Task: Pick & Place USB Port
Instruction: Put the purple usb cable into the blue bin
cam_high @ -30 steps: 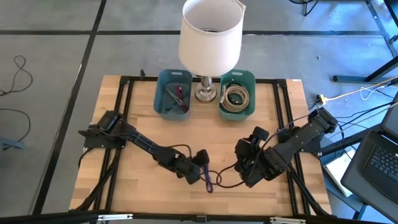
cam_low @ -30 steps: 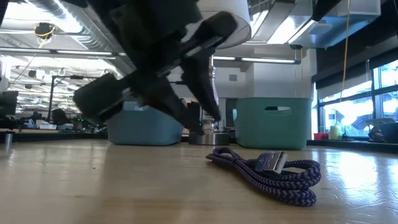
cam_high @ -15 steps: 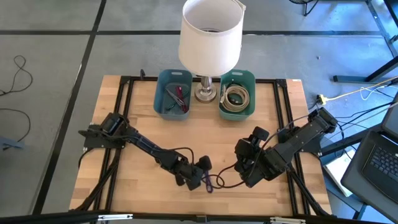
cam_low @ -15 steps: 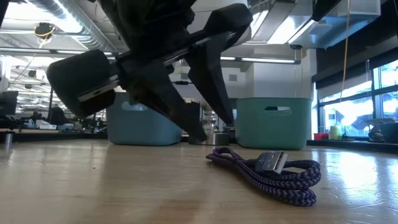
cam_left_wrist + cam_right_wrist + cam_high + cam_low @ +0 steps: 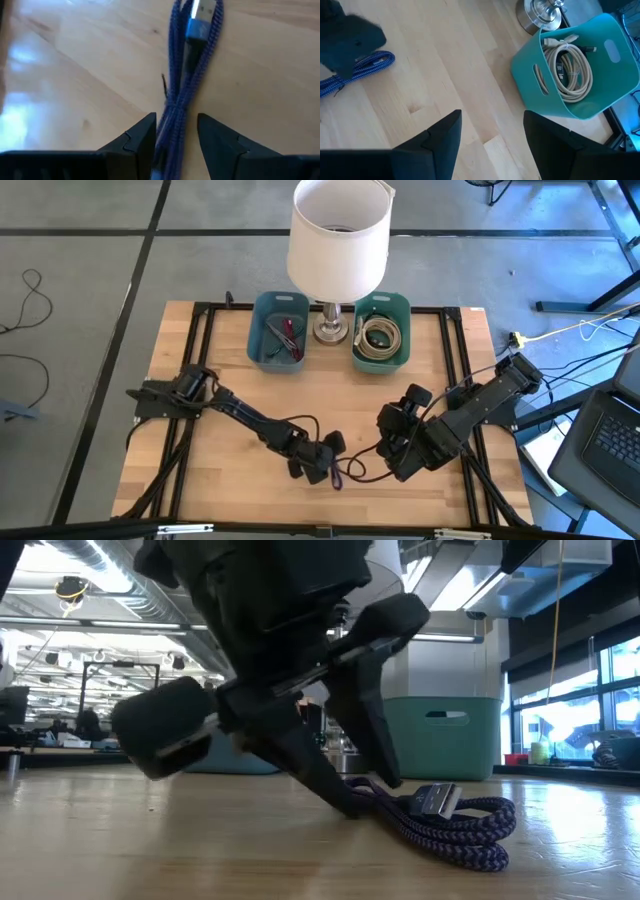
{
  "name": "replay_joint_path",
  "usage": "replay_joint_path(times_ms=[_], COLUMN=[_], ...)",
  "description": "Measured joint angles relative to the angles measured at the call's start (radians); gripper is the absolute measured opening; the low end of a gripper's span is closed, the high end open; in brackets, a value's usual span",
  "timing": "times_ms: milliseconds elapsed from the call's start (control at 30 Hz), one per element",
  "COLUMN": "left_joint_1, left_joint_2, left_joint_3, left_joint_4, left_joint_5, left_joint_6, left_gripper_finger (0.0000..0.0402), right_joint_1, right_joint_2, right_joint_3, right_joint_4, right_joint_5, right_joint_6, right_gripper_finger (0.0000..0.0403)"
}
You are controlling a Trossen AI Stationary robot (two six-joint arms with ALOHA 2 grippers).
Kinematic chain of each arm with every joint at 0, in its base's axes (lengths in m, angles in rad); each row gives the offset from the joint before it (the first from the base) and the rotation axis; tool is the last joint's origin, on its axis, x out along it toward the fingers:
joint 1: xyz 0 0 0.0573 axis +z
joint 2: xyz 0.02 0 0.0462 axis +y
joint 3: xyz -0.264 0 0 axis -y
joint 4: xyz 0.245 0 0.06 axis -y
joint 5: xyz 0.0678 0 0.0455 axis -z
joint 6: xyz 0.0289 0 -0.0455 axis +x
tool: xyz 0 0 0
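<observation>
My left gripper grabs the purple USB cable by its tied middle [image 5: 336, 479] next, to put it into the blue bin [image 5: 277, 335].
A blue-purple braided USB cable [image 5: 338, 473] lies bundled on the wood near the table's near edge. Its silver plug [image 5: 436, 802] rests on top of the strands. My left gripper [image 5: 322, 467] slants down over the bundle's end, open. In the left wrist view its fingers [image 5: 144, 136] stand on either side of the cable [image 5: 192, 75]. In the low view the fingertips [image 5: 352, 806] reach down to the table beside the cable. Whether they touch the strands I cannot tell. My right gripper [image 5: 393, 444] waits open to the cable's right [image 5: 490, 137].
At the far side stand a blue bin [image 5: 278, 330] holding bundled braided cables, a lamp [image 5: 338, 240] on a metal base, and a teal bin [image 5: 381, 330] with a coiled beige cable [image 5: 567, 67]. A thin black cord [image 5: 368, 476] lies between the two grippers. Bare wood stretches to the cable's left.
My left gripper has moved down and toward the table's near right, onto the end of the cable bundle, tipping its fingers steeply to the tabletop. The cable has stayed where it was. The right arm has kept still.
</observation>
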Motion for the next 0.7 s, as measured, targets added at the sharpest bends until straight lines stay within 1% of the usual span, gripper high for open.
replay_joint_path(times_ms=[167, 267, 333, 433, 533, 567, 633, 700], left_joint_1=[0.01, 0.026, 0.04, 0.06, 0.073, 0.075, 0.077, 0.074], left_joint_2=[0.024, 0.026, 0.026, 0.027, 0.028, 0.029, 0.03, 0.031], left_joint_3=[0.001, 0.0, 0.0, 0.0, -0.001, -0.001, -0.001, -0.002], left_joint_4=[0.05, 0.065, 0.063, 0.051, 0.046, 0.051, 0.064, 0.074], left_joint_5=[0.008, 0.038, 0.069, 0.119, 0.151, 0.142, 0.107, 0.041], left_joint_6=[0.01, 0.011, 0.007, 0.003, 0.0, -0.009, -0.032, -0.032], left_gripper_finger=[0.0139, 0.0135, 0.0126, 0.0089, 0.0028, 0.0018, 0.0012, 0.0008], right_joint_1=[0.0, 0.0, 0.0, 0.0, 0.0, 0.0, 0.0, 0.0], right_joint_2=[0.0, 0.0, 0.0, 0.0, 0.0, 0.0, 0.0, 0.0], right_joint_3=[0.0, 0.0, 0.0, 0.0, 0.0, 0.0, 0.0, 0.0], right_joint_4=[0.004, 0.006, 0.012, 0.012, 0.015, 0.016, 0.016, 0.016], right_joint_5=[0.0, 0.0, 0.0, 0.0, 0.0, 0.0, 0.0, 0.0], right_joint_6=[0.0, 0.002, 0.003, 0.003, 0.003, 0.003, 0.003, 0.002], right_gripper_finger=[0.0216, 0.0216, 0.0216, 0.0216, 0.0216, 0.0216, 0.0216, 0.0216])
